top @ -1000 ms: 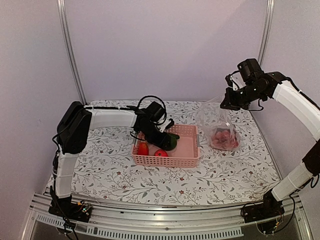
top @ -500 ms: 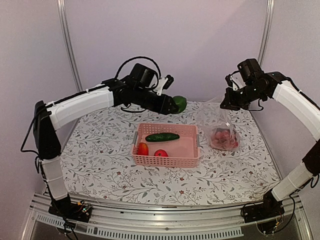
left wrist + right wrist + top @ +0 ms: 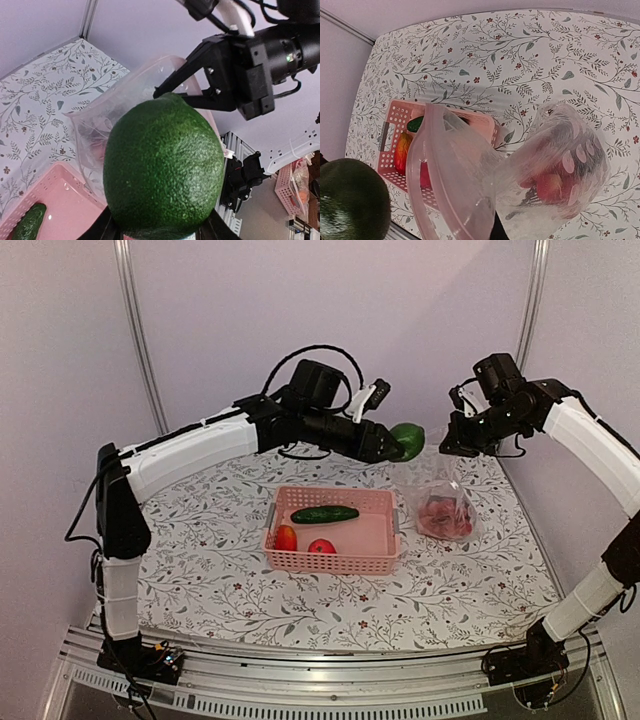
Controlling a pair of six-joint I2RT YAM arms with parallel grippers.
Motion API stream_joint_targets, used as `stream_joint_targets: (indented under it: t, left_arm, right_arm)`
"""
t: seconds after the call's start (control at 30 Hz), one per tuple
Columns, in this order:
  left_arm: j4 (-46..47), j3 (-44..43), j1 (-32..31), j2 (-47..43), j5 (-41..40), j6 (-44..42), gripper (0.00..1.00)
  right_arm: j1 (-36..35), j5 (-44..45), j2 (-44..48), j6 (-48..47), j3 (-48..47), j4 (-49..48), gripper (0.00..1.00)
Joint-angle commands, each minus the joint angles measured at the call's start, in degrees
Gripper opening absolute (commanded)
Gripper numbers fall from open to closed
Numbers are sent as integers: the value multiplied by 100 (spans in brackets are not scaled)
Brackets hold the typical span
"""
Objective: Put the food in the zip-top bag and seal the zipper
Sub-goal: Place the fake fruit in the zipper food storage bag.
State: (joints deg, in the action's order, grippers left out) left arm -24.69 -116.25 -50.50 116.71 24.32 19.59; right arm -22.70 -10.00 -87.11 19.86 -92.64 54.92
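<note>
The green toy fruit (image 3: pixel 407 440) is hanging outside the bag's zipper, so I need to lower it about 6 cm and move it about 3 cm to the right into the bag's opening with my left gripper before I release it.
My left gripper (image 3: pixel 395 443) is shut on a round, pebbly green toy fruit (image 3: pixel 407 440), held in the air just left of the zip-top bag's mouth. The fruit (image 3: pixel 162 165) fills the left wrist view. My right gripper (image 3: pixel 447 445) is shut on the upper edge of the clear bag (image 3: pixel 445 502) and holds it hanging open. The zipper strip (image 3: pixel 427 165) curves around the open mouth. Red fruits (image 3: pixel 447 517) lie at the bag's bottom. A green cucumber (image 3: pixel 324 514) and two red-orange pieces (image 3: pixel 286 537) lie in the pink basket (image 3: pixel 330 562).
The pink basket stands mid-table, just left of the bag. The floral cloth (image 3: pixel 200 570) covers the table. Pale walls and two metal posts (image 3: pixel 140 340) close in the back. The left arm stretches over the basket's far side.
My left arm lifted the green fruit out of the basket and carried it up and right to the bag's mouth. The right arm and the bag stayed put.
</note>
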Motion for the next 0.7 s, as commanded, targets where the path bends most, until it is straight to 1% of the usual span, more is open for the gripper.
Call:
stream_joint_targets:
  t: [0.0,0.1,0.13,0.23,0.3,0.37,0.43,0.53,0.67]
  left_arm:
    - [-21,-231,-127,579,115,123,39]
    - [-2,-547,-137,893,58,284,39]
    - [-1,-681,-136,970,10,338,43]
    - [117,-817,-136,1011,-102,397,65]
    - [175,-813,-115,954,-166,447,77]
    - [189,-778,-64,854,-184,518,84]
    - [178,-709,-36,676,-251,483,85]
    - [10,-531,-31,275,-613,249,85]
    - [-502,121,-23,-330,-1108,-98,86]
  right_arm:
    - [27,-2,-52,-99,-190,81,0]
    - [21,-12,-44,-105,-193,91,0]
    - [24,-11,-43,-109,-193,83,0]
    - [25,-46,-47,-93,-193,75,0]
    - [27,-98,-60,-58,-184,55,0]
    - [28,-145,-73,-19,-176,29,0]
    - [22,-160,-94,6,-175,5,0]
    - [24,-184,-104,42,-168,-30,0]
    - [24,-195,-104,70,-145,-68,0]
